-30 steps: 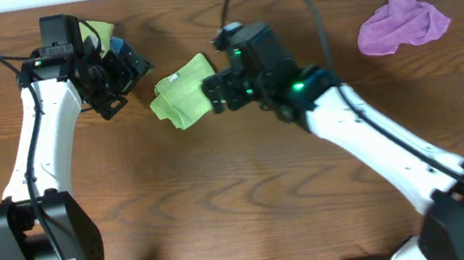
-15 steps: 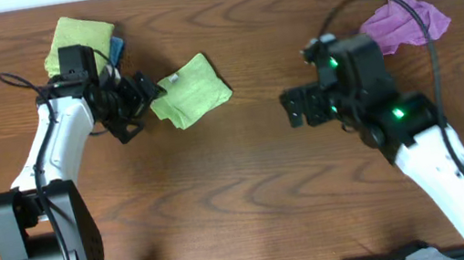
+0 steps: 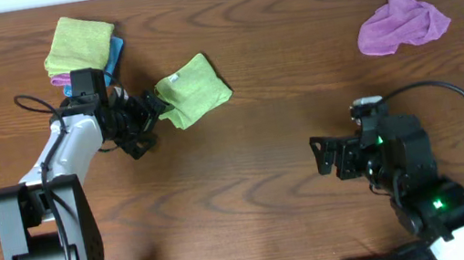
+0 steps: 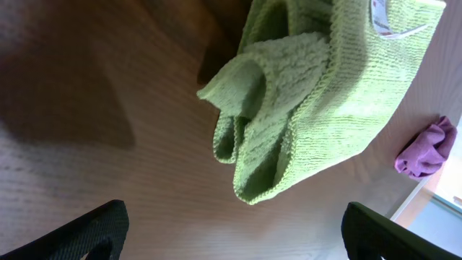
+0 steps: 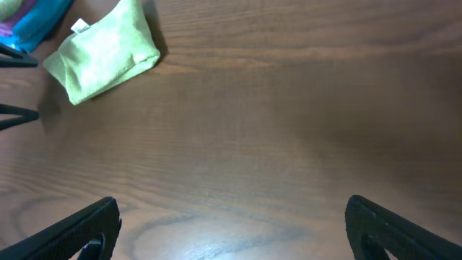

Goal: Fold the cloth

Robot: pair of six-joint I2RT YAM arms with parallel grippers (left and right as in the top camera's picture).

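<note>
The left gripper should next take the folded green cloth by its loose layered edge (image 3: 171,108) (image 4: 255,139), with the layers together, so that the cloth stays folded and can be laid on the stack.
A folded green cloth (image 3: 194,89) lies on the wooden table at upper middle-left. It also shows in the left wrist view (image 4: 317,94) and the right wrist view (image 5: 105,50). My left gripper (image 3: 156,115) is open and empty, its fingers right at the cloth's left edge. In its wrist view the jaws (image 4: 234,231) are wide apart with bare wood between them. My right gripper (image 3: 321,155) is open and empty over bare wood at lower right, far from the cloth.
A stack of folded cloths (image 3: 79,44), green on top with blue and pink below, sits at the back left. A crumpled purple cloth (image 3: 402,21) lies at the back right, and shows small in the left wrist view (image 4: 424,148).
My right arm has pulled back from the green cloth to the lower right of the table. My left gripper has moved right, up to the cloth's left edge.
</note>
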